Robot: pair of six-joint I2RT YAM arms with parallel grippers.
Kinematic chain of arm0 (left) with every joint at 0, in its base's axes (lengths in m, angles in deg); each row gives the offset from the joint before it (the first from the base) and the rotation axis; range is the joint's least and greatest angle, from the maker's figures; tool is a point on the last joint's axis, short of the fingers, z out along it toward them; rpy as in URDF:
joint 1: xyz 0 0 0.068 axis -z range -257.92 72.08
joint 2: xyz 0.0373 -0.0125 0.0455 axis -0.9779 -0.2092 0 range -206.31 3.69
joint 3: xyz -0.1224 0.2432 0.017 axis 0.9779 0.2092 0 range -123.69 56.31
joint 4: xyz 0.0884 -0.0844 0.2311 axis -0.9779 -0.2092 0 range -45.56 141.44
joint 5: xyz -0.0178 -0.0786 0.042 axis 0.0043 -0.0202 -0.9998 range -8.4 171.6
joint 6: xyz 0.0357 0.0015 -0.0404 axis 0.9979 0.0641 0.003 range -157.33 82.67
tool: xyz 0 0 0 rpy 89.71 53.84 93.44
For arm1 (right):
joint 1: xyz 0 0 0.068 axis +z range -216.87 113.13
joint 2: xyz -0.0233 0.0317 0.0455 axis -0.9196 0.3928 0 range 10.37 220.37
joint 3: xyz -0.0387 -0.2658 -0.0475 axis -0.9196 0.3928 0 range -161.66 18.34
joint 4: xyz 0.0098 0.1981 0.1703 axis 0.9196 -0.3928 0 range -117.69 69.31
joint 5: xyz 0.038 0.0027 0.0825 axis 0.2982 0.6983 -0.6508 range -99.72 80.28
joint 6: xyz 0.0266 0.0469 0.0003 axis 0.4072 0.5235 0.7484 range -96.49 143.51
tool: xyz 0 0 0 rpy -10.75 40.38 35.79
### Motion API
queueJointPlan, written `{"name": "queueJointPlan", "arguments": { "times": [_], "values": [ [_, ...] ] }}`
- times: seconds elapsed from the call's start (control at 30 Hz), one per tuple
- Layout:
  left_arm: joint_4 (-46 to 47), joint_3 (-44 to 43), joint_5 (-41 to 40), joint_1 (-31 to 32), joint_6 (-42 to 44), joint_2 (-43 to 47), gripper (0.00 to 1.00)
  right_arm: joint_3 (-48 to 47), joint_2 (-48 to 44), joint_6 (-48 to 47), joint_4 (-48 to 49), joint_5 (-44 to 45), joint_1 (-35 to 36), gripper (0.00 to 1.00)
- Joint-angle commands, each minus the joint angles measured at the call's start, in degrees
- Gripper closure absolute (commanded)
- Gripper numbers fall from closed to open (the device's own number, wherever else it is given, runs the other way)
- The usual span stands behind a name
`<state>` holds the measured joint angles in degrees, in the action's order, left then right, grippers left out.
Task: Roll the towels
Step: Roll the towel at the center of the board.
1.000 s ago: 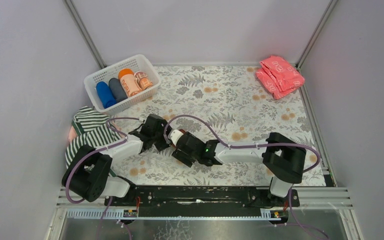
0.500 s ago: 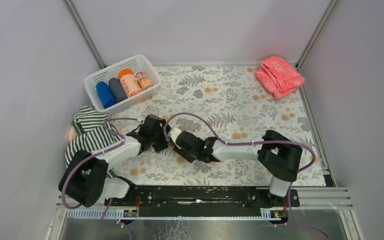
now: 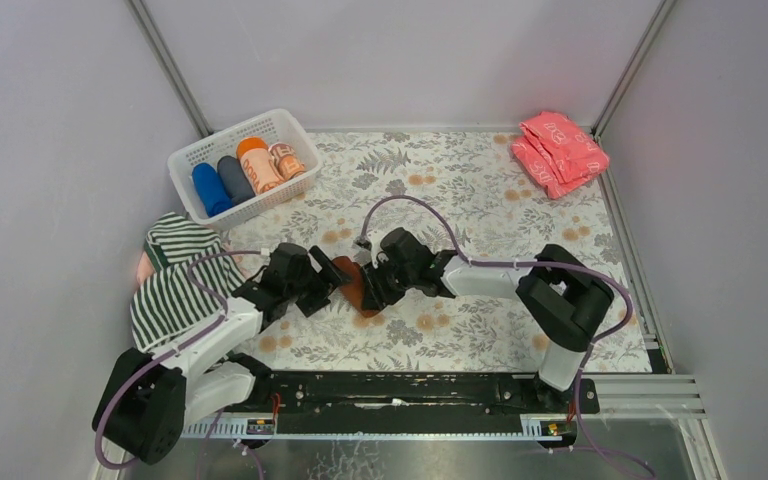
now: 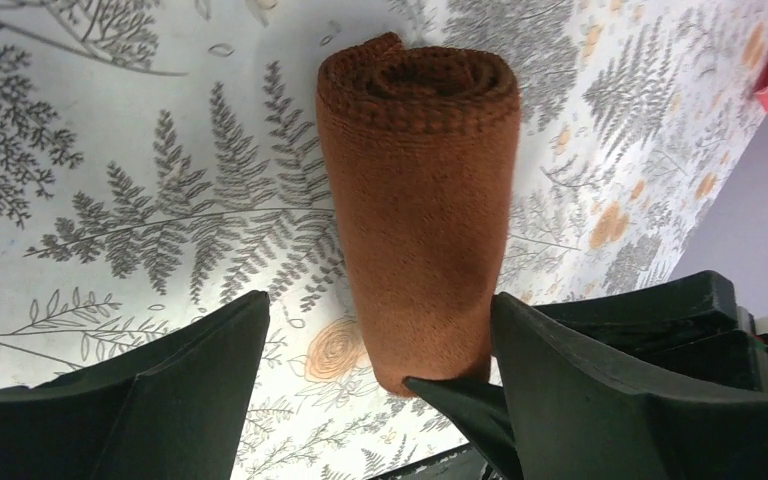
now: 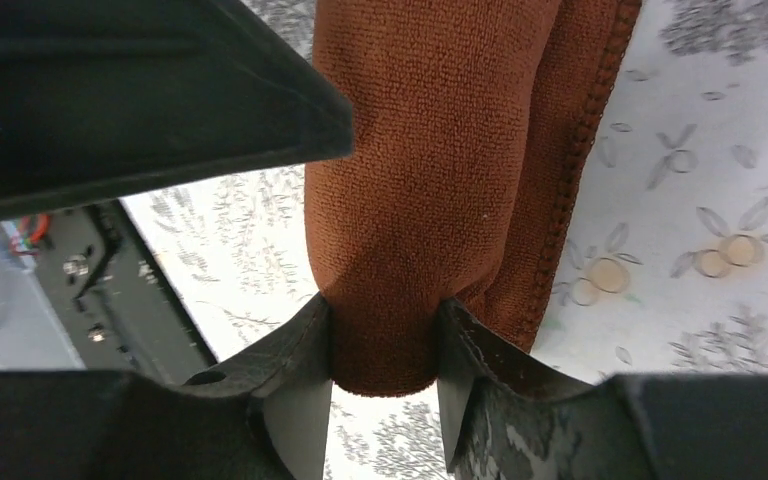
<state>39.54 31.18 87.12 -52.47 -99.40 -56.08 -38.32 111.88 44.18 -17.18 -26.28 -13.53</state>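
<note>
Next, my left gripper grabs the rust-brown towel across its middle to lay it, still rolled, in the white basket.
A rust-brown towel, rolled into a short cylinder, lies on the floral mat between my two grippers. My right gripper is shut on one end of the roll, both fingers pressing into the cloth. My left gripper is open and straddles the same roll from the left. Its right finger rests against the cloth and its left finger stands apart from it. A striped towel lies unrolled at the left edge, with a sliver of pale pink cloth under it.
A white basket at the back left holds several rolled towels in blue, grey and orange. A stack of folded coral-pink towels sits in the back right corner. Grey walls close in both sides, and the arms' black base rail runs along the near edge.
My right gripper has closed on the end of the rust-brown roll and its wrist has swung toward the back. My left gripper has opened wider and drawn back to the left.
</note>
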Motion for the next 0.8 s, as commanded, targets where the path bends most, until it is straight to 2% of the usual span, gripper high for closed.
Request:
{"name": "queueJointPlan", "arguments": {
  "times": [0.0, 0.2, 0.47, 0.77],
  "values": [
    [5.59, 2.02, 3.24, 0.24, -2.25, -1.27, 0.19, 3.24, 2.80, 8.18, 5.30, -12.16, -1.70, 0.67],
    [11.02, 1.98, 4.55, 0.73, -2.62, -5.90, 0.23, 6.66, 5.60, 15.64, 13.70, -18.06, -4.97, 0.68],
    [15.80, 2.24, 5.02, 1.82, -2.89, -10.42, 0.29, 12.21, 10.17, 28.39, 30.14, -25.54, -8.41, 0.71],
    [16.55, 1.43, 4.04, 2.45, -1.43, -14.01, 0.31, 14.81, 14.88, 35.21, 39.30, -28.88, -10.81, 0.72]
  ]
}}
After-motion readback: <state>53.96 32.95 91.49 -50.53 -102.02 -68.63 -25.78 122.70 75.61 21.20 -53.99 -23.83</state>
